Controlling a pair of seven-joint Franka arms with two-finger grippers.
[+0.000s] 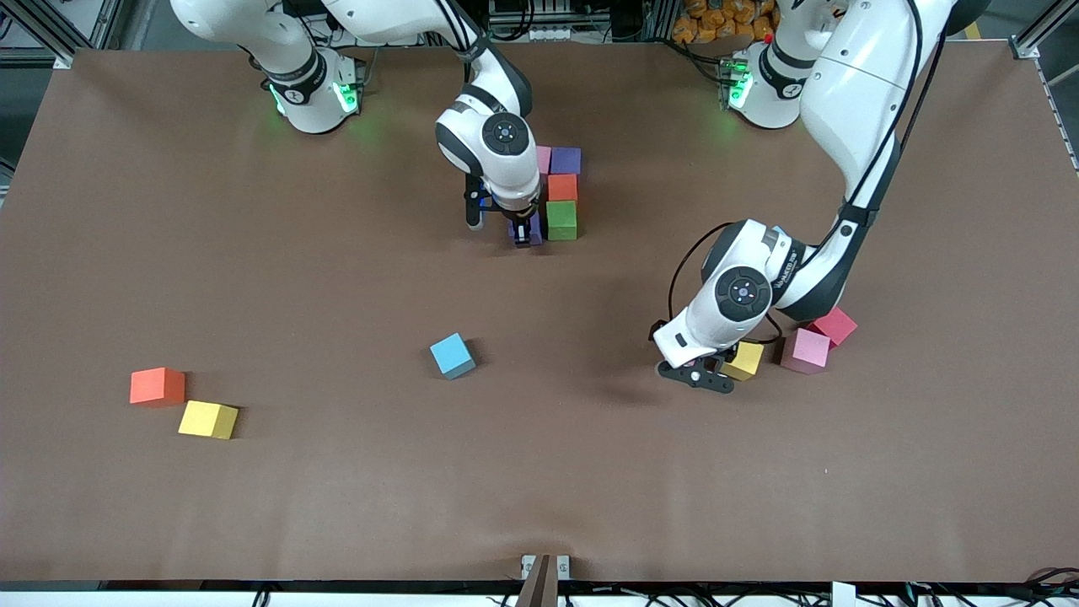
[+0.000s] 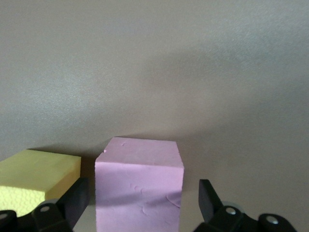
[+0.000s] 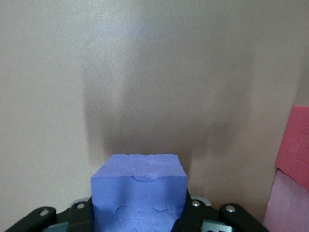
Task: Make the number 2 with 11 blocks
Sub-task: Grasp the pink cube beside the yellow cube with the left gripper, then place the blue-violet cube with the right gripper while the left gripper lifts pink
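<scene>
My left gripper should close on the pink block (image 2: 139,191) now, because its fingers are deep around the pink block, one of them next to the yellow block (image 2: 38,176).
My right gripper (image 1: 528,229) (image 3: 139,212) is shut on a purple block (image 1: 533,234) (image 3: 139,193). It holds the block low beside the green block (image 1: 561,219), on the side toward the right arm's end. The green block lines up with a red block (image 1: 562,186) and a second purple block (image 1: 566,159), and a pink block (image 1: 544,158) sits beside that purple one. My left gripper (image 1: 723,361) (image 2: 142,195) is open and low, its fingers (image 2: 76,200) flanking a pink block (image 2: 139,186) with gaps on both sides. A yellow block (image 1: 745,361) (image 2: 38,179) lies right beside it.
Loose on the brown table (image 1: 337,506) are a light blue block (image 1: 453,355), an orange block (image 1: 157,386) and a yellow block (image 1: 207,419). A pink block (image 1: 805,350) and a deeper pink one (image 1: 834,325) sit by the left arm's hand.
</scene>
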